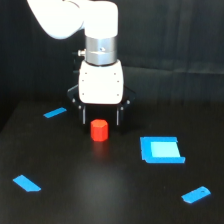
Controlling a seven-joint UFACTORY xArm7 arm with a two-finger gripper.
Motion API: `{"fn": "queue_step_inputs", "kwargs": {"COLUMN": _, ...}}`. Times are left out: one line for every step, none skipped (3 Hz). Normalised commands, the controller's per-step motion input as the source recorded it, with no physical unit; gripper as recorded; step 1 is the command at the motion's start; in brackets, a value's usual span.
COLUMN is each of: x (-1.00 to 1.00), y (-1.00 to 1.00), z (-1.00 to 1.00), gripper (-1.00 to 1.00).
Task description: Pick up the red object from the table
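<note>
My gripper needs to pick the red object up from the table. It should grab the object by its upper body (99,126) next.
The red object (99,130) is a small red-orange stubby block standing on the black table (75,200), just left of the middle of the exterior view. My gripper (100,122) hangs straight down over it from the white wrist. Its two dark fingers (83,116) stand apart, one on each side of the block's upper part, with a gap between each finger and the block. The gripper is open and holds nothing.
Flat blue pieces lie around: a thin strip (55,113) at the left behind the gripper, a large square piece (161,150) to the right, a small one (27,183) at the front left and another (196,194) at the front right.
</note>
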Motion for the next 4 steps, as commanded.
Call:
{"fn": "queue_step_inputs", "kwargs": {"x": -0.05, "y": -0.53, "z": 0.05, "gripper": 0.95}}
{"fn": "queue_step_inputs", "kwargs": {"x": -0.1, "y": -0.03, "z": -0.12, "gripper": -0.61}}
{"fn": "queue_step_inputs", "kwargs": {"x": 0.05, "y": 0.09, "z": -0.08, "gripper": -1.0}}
{"fn": "queue_step_inputs", "kwargs": {"x": 0.14, "y": 0.04, "z": 0.06, "gripper": -0.99}}
